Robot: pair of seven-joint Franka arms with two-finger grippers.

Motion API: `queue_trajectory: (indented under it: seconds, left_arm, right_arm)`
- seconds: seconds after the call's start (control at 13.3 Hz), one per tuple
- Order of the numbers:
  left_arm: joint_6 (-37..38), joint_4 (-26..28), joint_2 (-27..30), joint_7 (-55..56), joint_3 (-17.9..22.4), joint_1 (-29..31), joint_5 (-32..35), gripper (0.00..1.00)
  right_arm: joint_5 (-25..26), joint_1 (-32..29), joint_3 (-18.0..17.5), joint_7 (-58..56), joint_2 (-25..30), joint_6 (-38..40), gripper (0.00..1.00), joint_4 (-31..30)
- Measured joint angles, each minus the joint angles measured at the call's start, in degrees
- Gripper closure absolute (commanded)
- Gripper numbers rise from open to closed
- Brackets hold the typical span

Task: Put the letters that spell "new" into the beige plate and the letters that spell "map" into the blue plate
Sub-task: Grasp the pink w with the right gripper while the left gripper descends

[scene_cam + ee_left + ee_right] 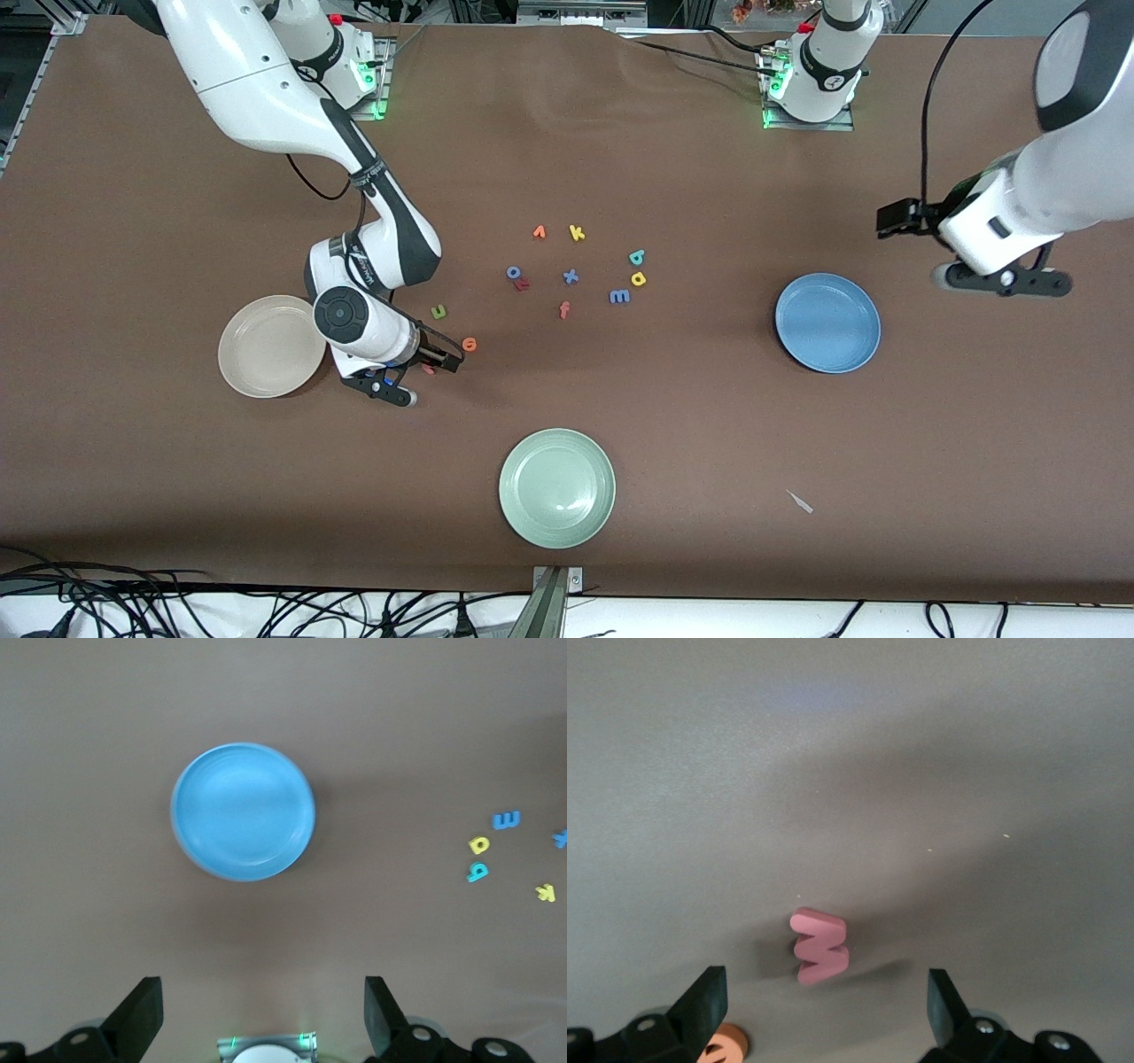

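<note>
I should close my right gripper on the w now, because its fingers are beside the pinkish-red w (427, 369) (820, 946) on the tabletop.
My right gripper (418, 372) hangs open, low over the table beside the beige plate (266, 350). The pinkish-red w (819, 946) lies on the table just ahead of its open jaws, nothing held. The orange e (469, 344) lies close by, next to one fingertip (704, 1001). The olive-green n (438, 312) is a little farther from the camera. The blue m (619, 297), yellow a (638, 279) and teal p (637, 258) sit together mid-table. My left gripper (1005, 282) waits open and empty, high over the table near the blue plate (827, 322).
A pale green plate (556, 487) sits near the front edge. Other letters lie mid-table: an orange v (539, 232), a yellow k (577, 233), a blue x (570, 276), an orange-red f (564, 309), and a blue and a red letter (517, 278) touching.
</note>
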State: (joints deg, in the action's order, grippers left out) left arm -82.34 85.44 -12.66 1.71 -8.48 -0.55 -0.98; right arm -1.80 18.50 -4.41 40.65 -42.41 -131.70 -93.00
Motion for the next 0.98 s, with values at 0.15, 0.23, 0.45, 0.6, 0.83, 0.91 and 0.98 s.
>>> queue_trajectory:
  seconds: [0.15,0.23,0.45,0.6,0.83,0.91,0.98]
  left_arm:
    - [-1.05,-0.04,-4.04,-4.12,-0.91,-2.69,-0.29,0.00]
    - [-1.72,-0.06,-6.11,-5.59,-1.15,-4.36,-0.30,0.00]
    - [-6.75,-0.11,-11.12,-7.61,-1.58,-9.74,-0.35,0.00]
    - [-12.31,-0.07,-14.07,-8.06,-1.75,-14.56,-0.35,0.00]
    - [-20.36,0.01,-18.71,-13.94,-2.04,-19.43,-0.35,0.00]
    - [-22.45,0.19,-20.03,-16.53,-2.39,-19.83,-0.35,0.00]
    - [-24.06,0.63,-21.11,-18.63,-2.90,-19.84,-0.35,0.00]
  right_arm:
    - [0.00,-0.01,0.02,0.07,-0.11,-0.02,0.05,0.02]
    - [0.00,-0.01,0.03,0.09,-0.11,-0.02,0.10,0.02]
    - [0.00,-0.01,0.04,0.22,-0.28,-0.02,0.21,0.02]
    - [-0.01,-0.02,0.07,0.33,-0.50,-0.02,0.27,0.02]
    - [-0.33,-0.03,0.13,0.49,-1.04,-0.05,0.42,0.05]
    - [-0.36,-0.03,0.12,0.51,-1.02,-0.05,0.47,0.17]
    - [-0.45,-0.03,0.13,0.58,-0.99,0.02,0.56,0.36]
